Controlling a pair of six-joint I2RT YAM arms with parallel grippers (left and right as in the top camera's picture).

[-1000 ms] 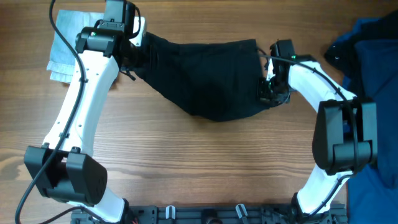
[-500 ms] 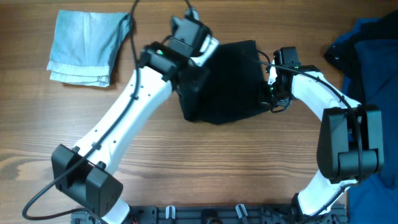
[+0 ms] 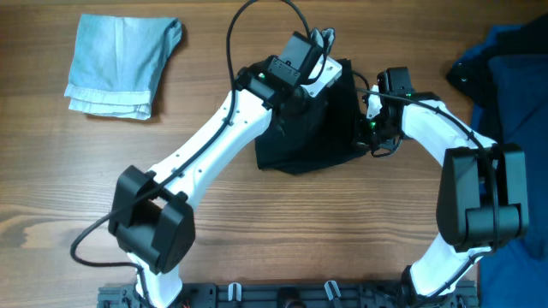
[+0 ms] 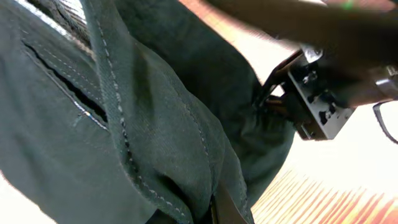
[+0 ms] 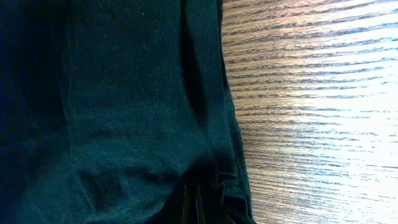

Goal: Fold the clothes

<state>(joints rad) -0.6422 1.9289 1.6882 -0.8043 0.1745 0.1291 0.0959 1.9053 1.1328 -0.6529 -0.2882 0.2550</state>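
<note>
My right gripper has the bunched edge (image 3: 355, 156) in its fingers against the wooden tabletop, so it needs to open now, and the black shorts (image 3: 308, 141) would rest there.
The black shorts (image 3: 308, 141) lie doubled over at the table's middle right. My left gripper (image 3: 318, 79) is shut on one end of them and holds it over the other end, close to the right gripper. In the left wrist view the black cloth (image 4: 124, 124) with stitched seams covers the left and middle, with the right gripper and bare table at the right. My right gripper (image 3: 370, 128) is shut on the shorts' right edge, low at the table. In the right wrist view the cloth (image 5: 112, 112) covers the left side and bunches round the fingers (image 5: 199, 202).
A folded pale blue garment (image 3: 120, 64) lies at the far left. A navy pile (image 3: 509, 68) lies at the right edge. Bare wooden table (image 3: 257, 231) lies in front.
My left gripper has swung from the far left to the right with its end of the shorts, folding them over onto the right half. The right gripper has stayed in place.
</note>
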